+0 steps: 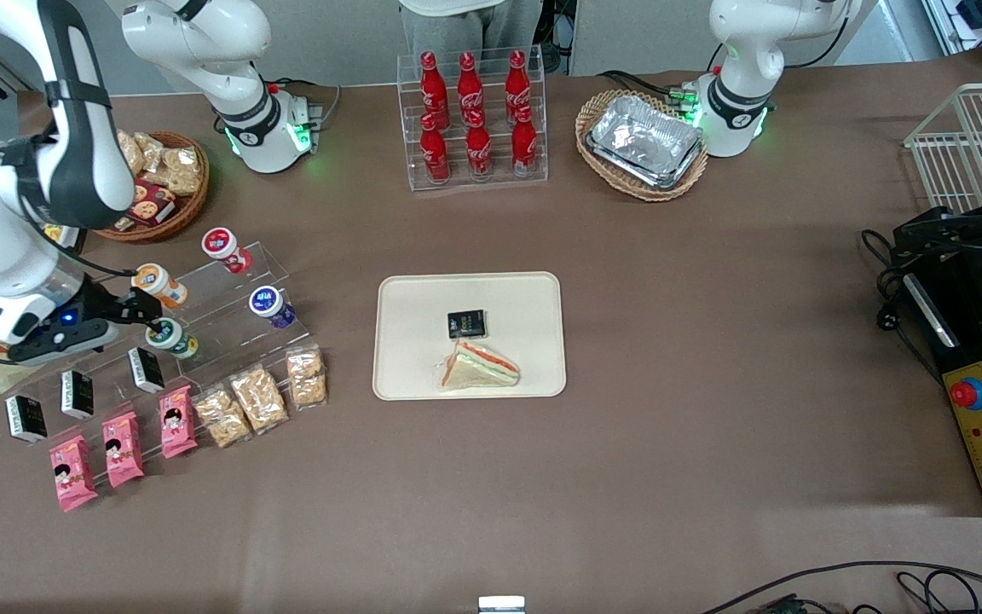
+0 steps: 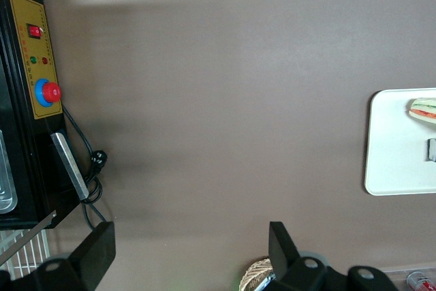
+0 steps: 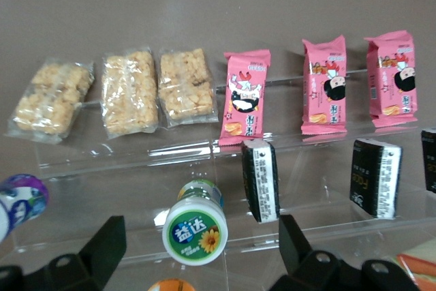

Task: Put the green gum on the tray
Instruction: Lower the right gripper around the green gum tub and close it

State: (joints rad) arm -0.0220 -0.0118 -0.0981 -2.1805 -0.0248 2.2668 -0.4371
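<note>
The robot's gripper should next grab the green gum by its white-rimmed green lid (image 1: 164, 333). The robot will then place the gum on the cream tray (image 1: 410, 298).
The green gum (image 1: 171, 335) lies on a middle step of the clear stand, its green lid with a white rim facing my gripper; it also shows in the right wrist view (image 3: 195, 232). My gripper (image 1: 153, 321) hovers well above it, open and touching nothing (image 3: 201, 253). The cream tray (image 1: 410, 298) lies at the table's middle and holds a wrapped sandwich (image 1: 480, 367) and a small black packet (image 1: 466, 323). The tray also shows in the left wrist view (image 2: 392, 161).
An orange-lidded bottle (image 1: 154, 280), a purple-lidded one (image 1: 269, 304) and a red-lidded one (image 1: 220, 245) share the stand. Black packs (image 3: 260, 180), pink packets (image 3: 246, 97) and cracker bags (image 3: 128, 92) fill lower steps. A cola rack (image 1: 472, 115) and a foil-tray basket (image 1: 643, 145) stand farther from the camera.
</note>
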